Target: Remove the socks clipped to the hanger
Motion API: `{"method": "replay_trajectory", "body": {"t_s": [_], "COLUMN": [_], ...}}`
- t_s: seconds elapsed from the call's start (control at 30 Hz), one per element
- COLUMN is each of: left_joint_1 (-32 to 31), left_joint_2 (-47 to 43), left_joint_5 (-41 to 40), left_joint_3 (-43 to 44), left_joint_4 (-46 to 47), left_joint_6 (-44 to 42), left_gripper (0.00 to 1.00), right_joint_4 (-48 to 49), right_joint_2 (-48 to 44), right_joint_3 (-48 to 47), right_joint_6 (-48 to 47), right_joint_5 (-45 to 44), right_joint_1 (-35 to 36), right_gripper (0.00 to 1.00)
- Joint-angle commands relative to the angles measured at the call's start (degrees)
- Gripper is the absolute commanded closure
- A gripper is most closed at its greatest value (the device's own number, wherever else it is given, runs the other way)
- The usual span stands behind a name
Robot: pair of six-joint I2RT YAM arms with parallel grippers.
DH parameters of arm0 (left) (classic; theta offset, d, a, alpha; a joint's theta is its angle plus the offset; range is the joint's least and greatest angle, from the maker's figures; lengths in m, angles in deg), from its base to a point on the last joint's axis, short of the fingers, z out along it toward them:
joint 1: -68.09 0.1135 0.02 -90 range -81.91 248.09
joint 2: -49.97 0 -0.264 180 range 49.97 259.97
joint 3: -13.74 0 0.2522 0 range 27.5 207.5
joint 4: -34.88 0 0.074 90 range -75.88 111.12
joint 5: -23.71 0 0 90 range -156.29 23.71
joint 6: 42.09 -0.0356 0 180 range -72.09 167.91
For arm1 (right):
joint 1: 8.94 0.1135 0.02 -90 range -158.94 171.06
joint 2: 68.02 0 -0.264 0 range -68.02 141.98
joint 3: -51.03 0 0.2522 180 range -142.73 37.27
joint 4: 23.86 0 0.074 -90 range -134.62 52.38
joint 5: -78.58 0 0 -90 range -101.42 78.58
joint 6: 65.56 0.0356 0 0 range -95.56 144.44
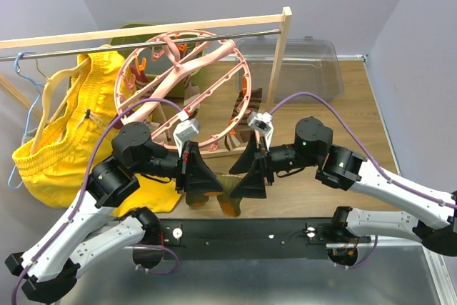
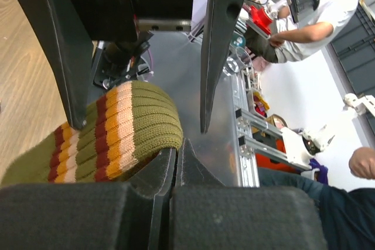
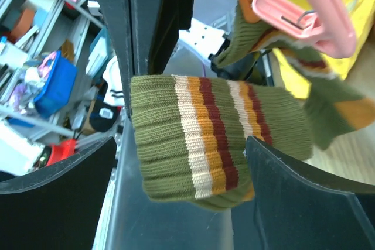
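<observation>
The fingers are past the cuff's near edge in the right wrist view, so my right gripper is ready to close on the olive sock's cuff.
The round pink hanger [image 1: 187, 69] hangs from the rod, with socks [image 1: 243, 103] clipped around it. Below it, in front of the arms, both grippers meet at an olive sock [image 1: 227, 199] with cream, orange and maroon stripes. My left gripper [image 2: 176, 155] is shut, pinching the edge of this sock's cuff [image 2: 126, 130]. My right gripper [image 3: 181, 197] stands open, its fingers [image 3: 304, 203] either side of the hanging cuff [image 3: 205, 136] without squeezing it. In the right wrist view a second olive sock with orange patches [image 3: 331, 106] hangs from a pink clip [image 3: 307, 16].
Big yellow shorts [image 1: 64, 141] and a light-blue wire hanger [image 1: 25, 98] hang at the left of the rod. A wooden post [image 1: 278, 48] holds up the rod's right end. A clear plastic bin [image 1: 303, 66] stands behind it on the wooden table.
</observation>
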Motion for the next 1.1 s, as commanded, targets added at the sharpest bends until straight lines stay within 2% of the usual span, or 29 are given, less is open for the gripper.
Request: {"method": "replay_trajectory", "body": {"t_s": [0.0, 0.07, 0.1, 0.13, 0.17, 0.2, 0.23, 0.3, 0.33, 0.37, 0.43, 0.47, 0.63, 0.73, 0.77, 0.9, 1.0, 1.03, 1.07], "left_joint_1": [-0.13, -0.13, -0.13, -0.13, -0.13, -0.13, -0.13, -0.13, -0.13, -0.13, -0.13, -0.13, -0.13, -0.13, -0.13, -0.13, -0.13, -0.13, -0.13], "left_joint_2": [-0.28, -0.2, -0.11, -0.11, -0.2, -0.28, -0.37, -0.81, -0.99, -1.16, -1.43, -1.51, -0.02, -0.37, -0.55, -0.72, -0.72, -0.81, -0.81], "left_joint_5": [-2.32, -2.24, -2.15, -1.97, -1.45, -1.27, -1.18, -1.35, -1.79, -2.49, -3.46, -4.42, -7.33, -7.25, -6.9, -6.02, -5.84, -5.75, -5.75], "left_joint_3": [1.68, 1.59, 1.59, 1.59, 1.59, 1.5, 1.41, 1.59, 2.02, 2.29, 3.17, 3.35, 5.8, 5.28, 5.02, 4.14, 4.14, 4.31, 4.4], "left_joint_4": [-0.15, -0.15, -0.15, -0.15, -0.15, -0.24, -0.41, -1.2, -1.64, -2.43, -3.14, -3.66, -6.22, -5.17, -4.29, -3.49, -3.67, -3.58, -3.4], "left_joint_6": [1.49, 1.76, 1.67, 1.58, 1.23, 1.06, 0.88, -0.69, -1.31, -1.93, -3.51, -3.86, -7.29, -7.03, -6.34, -5.89, -5.8, -5.8, -5.8], "left_gripper": [1.0, 1.0, 1.0, 1.0, 1.0, 0.97, 0.76, 0.53, 0.35, 0.31, 0.28, 0.28, 0.3, 0.34, 0.35, 0.36, 0.36, 0.36, 0.36], "right_joint_4": [2.58, 3.38, 3.21, 2.68, 0.24, -0.91, -1.88, -6.01, -7.24, -11.6, -17.25, -22.32, -31.14, -38.96, -44.29, -52.95, -53.49, -52.01, -47.47], "right_joint_2": [0.83, 0.48, 0.39, 0.04, -1.01, -1.89, -2.68, -6.01, -7.16, -8.39, -11.02, -11.74, -15.43, -12.54, -9.58, -4.64, -2.35, -1.56, -0.59], "right_joint_3": [-0.32, 0.82, 1.17, 1.44, 1.7, 2.14, 2.67, 3.89, 4.51, 4.78, 5.13, 5.22, 5.14, 1.54, -0.91, -6.19, -9.97, -10.51, -10.51], "right_joint_6": [1.95, 2.3, 2.39, 1.87, 1.52, 1.16, 0.38, 0.55, 0.46, 0.81, 2.73, 3.79, 10.12, 13.37, 15.99, 22.86, 21.83, 19.12, 12.04], "right_joint_5": [4.86, 4.33, 3.55, 2.06, -1.96, -3.83, -5.41, -12.61, -15.07, -21.27, -27.9, -34.19, -48.12, -58.13, -61.21, -76.58, -79.17, -77.17, -73.75], "right_joint_1": [0.44, 0.44, 0.44, 0.53, 0.44, 0.44, 0.44, 0.36, 0.44, 0.44, 0.44, 0.44, 0.36, 0.36, 0.44, 0.18, -4.11, -11.18, -16.21], "right_gripper": [0.06, 0.36, 0.56, 0.93, 0.99, 0.99, 0.99, 0.99, 0.99, 0.99, 0.99, 0.99, 0.99, 0.99, 0.99, 0.99, 0.99, 0.99, 0.99]}}
